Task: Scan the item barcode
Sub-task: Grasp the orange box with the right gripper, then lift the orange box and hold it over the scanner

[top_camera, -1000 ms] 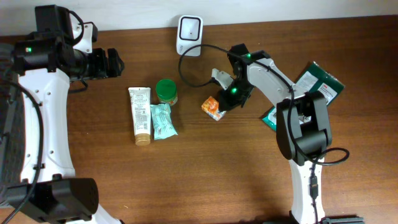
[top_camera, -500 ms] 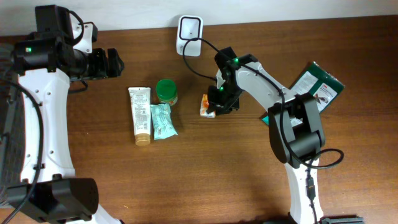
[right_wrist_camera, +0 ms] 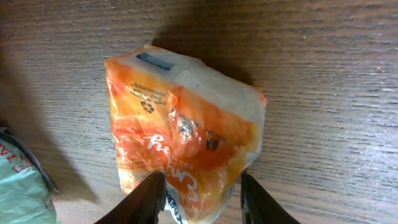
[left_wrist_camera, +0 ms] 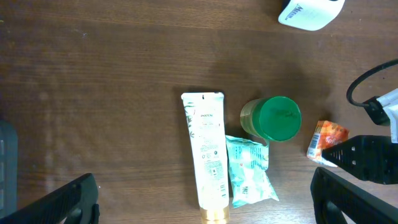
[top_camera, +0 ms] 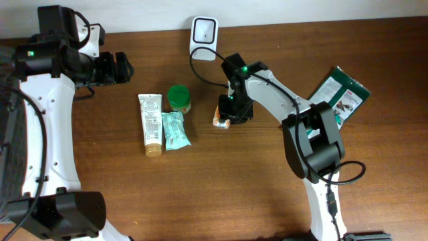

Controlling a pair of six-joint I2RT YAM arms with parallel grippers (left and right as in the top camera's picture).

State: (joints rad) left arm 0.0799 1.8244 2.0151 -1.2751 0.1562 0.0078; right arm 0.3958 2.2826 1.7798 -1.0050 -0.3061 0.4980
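Observation:
My right gripper has both fingers down at the wooden table on either side of the packet's near end, so it needs to close on the orange snack packet now.
The orange snack packet lies on the wooden table just right of the green-lidded jar. My right gripper is low over it, open, one finger on each side of the packet's near end. The packet also shows in the left wrist view. The white barcode scanner stands at the table's back edge. My left gripper hangs wide open and empty at the far left, high above the table.
A white tube, a teal wipes packet and a green-lidded jar lie together left of the orange packet. Dark green packages sit at the right edge.
My right gripper carried the orange packet leftwards toward the jar, and its jaws, shut on the packet before, have parted. The left arm has not moved.

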